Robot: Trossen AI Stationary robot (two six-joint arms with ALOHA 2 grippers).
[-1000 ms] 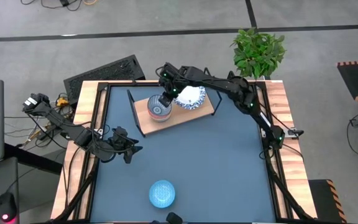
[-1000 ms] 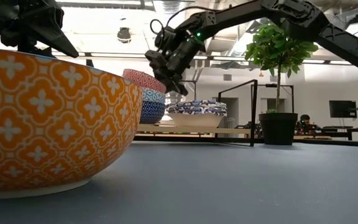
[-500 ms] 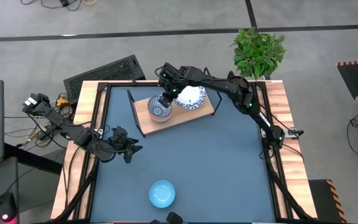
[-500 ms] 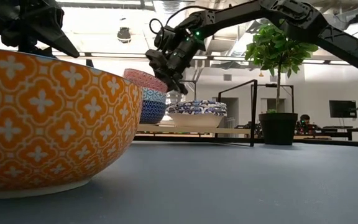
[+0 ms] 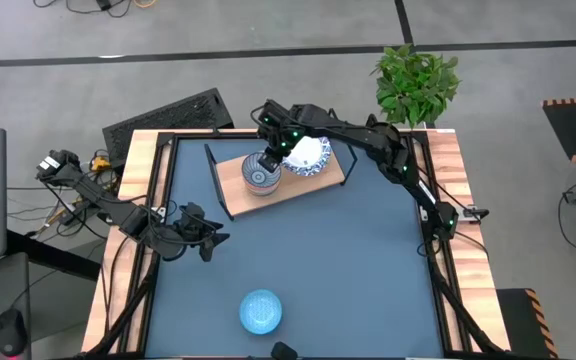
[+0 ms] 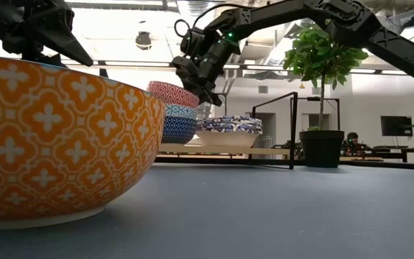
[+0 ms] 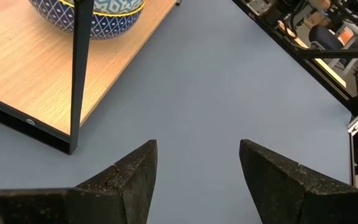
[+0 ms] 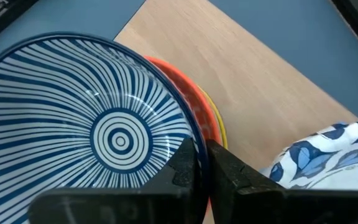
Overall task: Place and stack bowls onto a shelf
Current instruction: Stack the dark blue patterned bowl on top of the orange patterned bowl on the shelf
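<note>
The blue-striped bowl (image 5: 260, 172) sits inside the orange and yellow bowls on the shelf, so it would stay there if the robot's right gripper opened now.
The shelf (image 5: 303, 186) stands at the table's far side. On its left half is a stack of small bowls (image 6: 177, 119). The top bowl (image 8: 110, 137) is red-patterned outside (image 6: 171, 93) and blue-striped inside, and orange and yellow rims (image 8: 213, 121) show under it. The white bowls with blue pattern (image 5: 311, 155) sit on the board to the right of the stack. My right gripper (image 8: 205, 168) is shut on the top bowl's rim. My left gripper (image 7: 194, 168) stands open above the table's left side, holding nothing. My right gripper pinches the top bowl's rim (image 8: 190, 135) on the side toward the white bowls, one finger inside the bowl and one outside. The fingers (image 6: 208, 92) slant down from above and from the right. The bowl rests nested on the stack, its mouth up.
A bowl, orange-patterned outside (image 6: 56, 137) and light blue inside (image 5: 261, 311), sits near the table's front edge. The shelf's black wire frame (image 7: 79, 68) rises at its corners. A potted plant (image 5: 415, 83) stands beyond the far right corner.
The top bowl was tipped, with its red outer wall showing from above, and now sits closer to level in the stack. My right gripper has stayed on its rim and has barely moved.
</note>
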